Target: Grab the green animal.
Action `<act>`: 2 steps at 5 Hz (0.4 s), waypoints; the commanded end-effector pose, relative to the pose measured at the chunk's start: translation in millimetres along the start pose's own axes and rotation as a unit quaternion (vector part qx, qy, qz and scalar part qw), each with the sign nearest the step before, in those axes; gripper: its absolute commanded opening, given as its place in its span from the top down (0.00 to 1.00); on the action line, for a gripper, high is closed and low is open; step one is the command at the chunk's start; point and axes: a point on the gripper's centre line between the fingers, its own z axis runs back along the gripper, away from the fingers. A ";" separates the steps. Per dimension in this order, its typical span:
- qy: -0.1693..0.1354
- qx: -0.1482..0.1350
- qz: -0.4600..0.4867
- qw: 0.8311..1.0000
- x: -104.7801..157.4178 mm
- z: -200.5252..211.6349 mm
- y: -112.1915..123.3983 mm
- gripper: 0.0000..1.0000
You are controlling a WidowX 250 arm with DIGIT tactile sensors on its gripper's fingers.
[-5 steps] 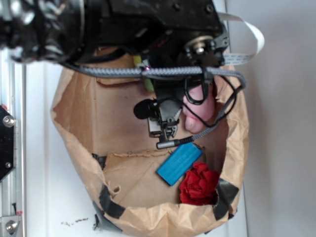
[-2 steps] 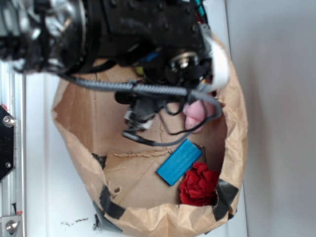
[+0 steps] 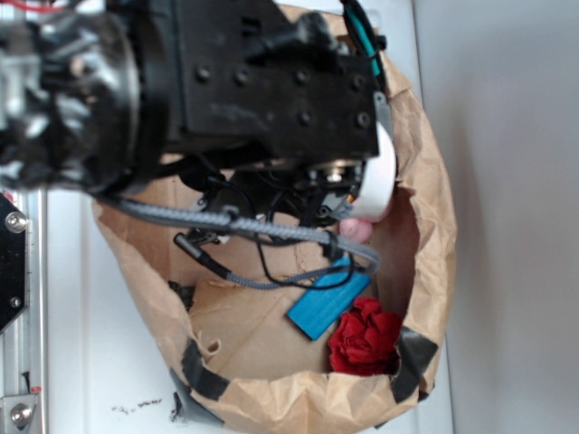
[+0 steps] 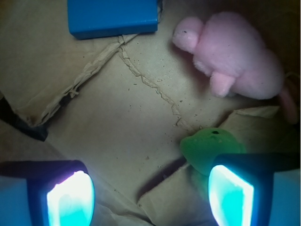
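I should grab the green animal by its rounded head (image 4: 206, 146) next. Then I can take the animal out of the paper bag.
In the wrist view the green animal (image 4: 207, 148) lies on the brown paper floor (image 4: 122, 108), a smooth green rounded part partly tucked behind my right finger (image 4: 230, 197). My gripper (image 4: 150, 197) is open, with only bare paper between its two glowing pads; the toy sits at the right pad's upper edge, not between them. In the exterior view the arm (image 3: 244, 81) hangs over the paper bag (image 3: 434, 235) and hides the green animal and the fingers.
A pink plush animal (image 4: 235, 54) lies beyond the green one, its tip showing in the exterior view (image 3: 357, 229). A blue block (image 4: 113, 16) (image 3: 327, 306) lies ahead, and a red fabric flower (image 3: 365, 336) beside it. Torn paper folds and the bag's walls surround the floor.
The arm has swung over the bag toward its left and lower part, so it now covers the green toy and most of the pink plush. Blue block and red flower stayed put.
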 end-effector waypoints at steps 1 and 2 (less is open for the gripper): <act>0.001 0.088 -0.028 0.996 1.6 9.3 8.8 0.00; 0.012 0.087 -0.016 0.996 3.1 3.0 15.2 0.00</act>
